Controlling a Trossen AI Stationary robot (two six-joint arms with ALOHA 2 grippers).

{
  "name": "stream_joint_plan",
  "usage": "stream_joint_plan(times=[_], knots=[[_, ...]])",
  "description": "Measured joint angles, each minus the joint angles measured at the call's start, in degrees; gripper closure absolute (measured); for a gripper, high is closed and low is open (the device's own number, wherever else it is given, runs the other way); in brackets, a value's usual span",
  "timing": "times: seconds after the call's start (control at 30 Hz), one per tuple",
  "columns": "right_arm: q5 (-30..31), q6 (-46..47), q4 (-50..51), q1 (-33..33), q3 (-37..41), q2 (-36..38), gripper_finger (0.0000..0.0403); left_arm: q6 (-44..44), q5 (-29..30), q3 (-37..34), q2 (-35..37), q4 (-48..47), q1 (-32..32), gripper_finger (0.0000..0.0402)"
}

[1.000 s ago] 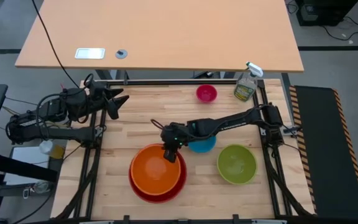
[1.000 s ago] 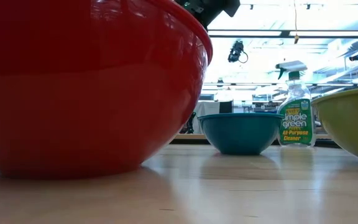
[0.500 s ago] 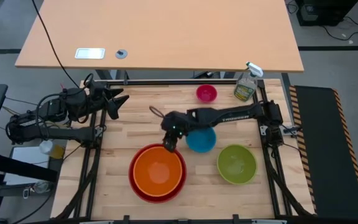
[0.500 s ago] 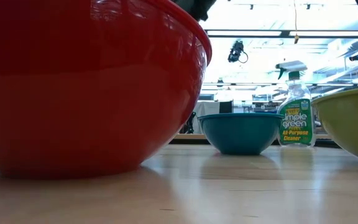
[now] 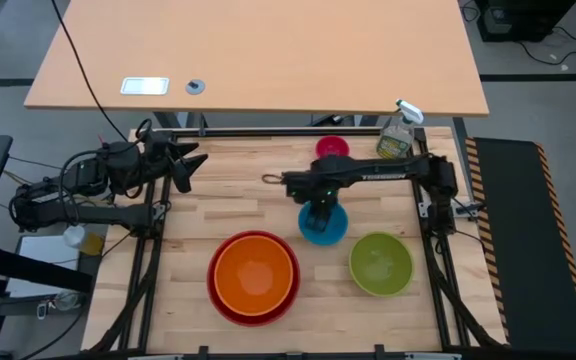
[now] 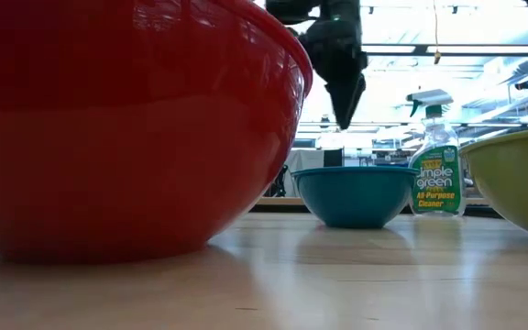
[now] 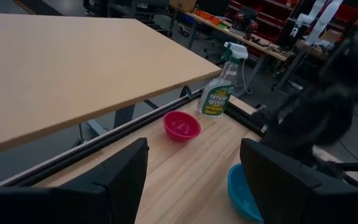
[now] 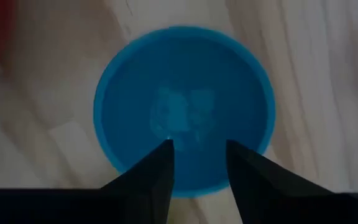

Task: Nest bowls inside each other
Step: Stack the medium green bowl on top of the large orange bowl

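Note:
The right gripper grips the green bowl by its rim [image 5: 401, 241] next. Then my right gripper nests the green bowl inside the orange bowl [image 5: 254, 277].
The orange bowl [image 5: 254, 277] sits nested in the red bowl [image 5: 218, 300] at the near middle of the table; the red bowl [image 6: 126, 128] fills the left of the low view. To their right the blue bowl [image 5: 326, 230] rests on its base. My right gripper [image 8: 199, 149] hangs above it, pointing down, open and holding nothing. The green bowl [image 5: 380, 262] stands at the near right. The small pink bowl [image 5: 332, 148] is at the far edge. My left gripper [image 5: 183, 165] waits open at the far left.
A clear spray bottle [image 5: 396, 135] stands at the far right corner, just right of the pink bowl. Black rails frame the wooden table [image 5: 228, 200]. Bare wood lies between the left arm and the bowls. A larger desk [image 5: 258, 50] stands beyond the far edge.
My right gripper has left the far rim of the orange bowl. It has swung toward the table's right and far edges, and now stands over the blue bowl. It has tipped from a slant to pointing straight down. The orange bowl stays nested in the red one.

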State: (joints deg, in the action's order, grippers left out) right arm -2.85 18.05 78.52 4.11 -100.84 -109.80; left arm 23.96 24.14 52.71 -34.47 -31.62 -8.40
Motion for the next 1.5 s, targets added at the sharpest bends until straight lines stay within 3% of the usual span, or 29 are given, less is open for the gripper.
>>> stream_joint_plan(times=[0.43,0.6,0.9,1.1,1.5], knots=[[-2.82,3.16,-5.82,-2.04,26.44,28.48,0.0265,0.12,0.04,0.00,-1.62,0.38,0.00,0.0143],[-4.55,-2.34,-6.31,-3.70,35.33,35.45,0.0265,0.40,0.06,-0.02,-2.39,0.51,0.00,0.0143],[-5.13,-11.09,-7.22,-4.54,45.25,36.86,0.0241,0.73,1.75,-0.04,-3.79,0.58,-0.07,0.0143],[-7.43,-16.15,-11.16,-4.54,47.67,35.10,0.0222,0.93,1.75,-0.04,-4.23,0.61,-0.05,0.0143],[-8.94,-21.46,-19.15,-7.46,53.59,34.23,0.0243,0.88,3.31,-0.04,-4.23,0.52,-0.05,0.0143]])
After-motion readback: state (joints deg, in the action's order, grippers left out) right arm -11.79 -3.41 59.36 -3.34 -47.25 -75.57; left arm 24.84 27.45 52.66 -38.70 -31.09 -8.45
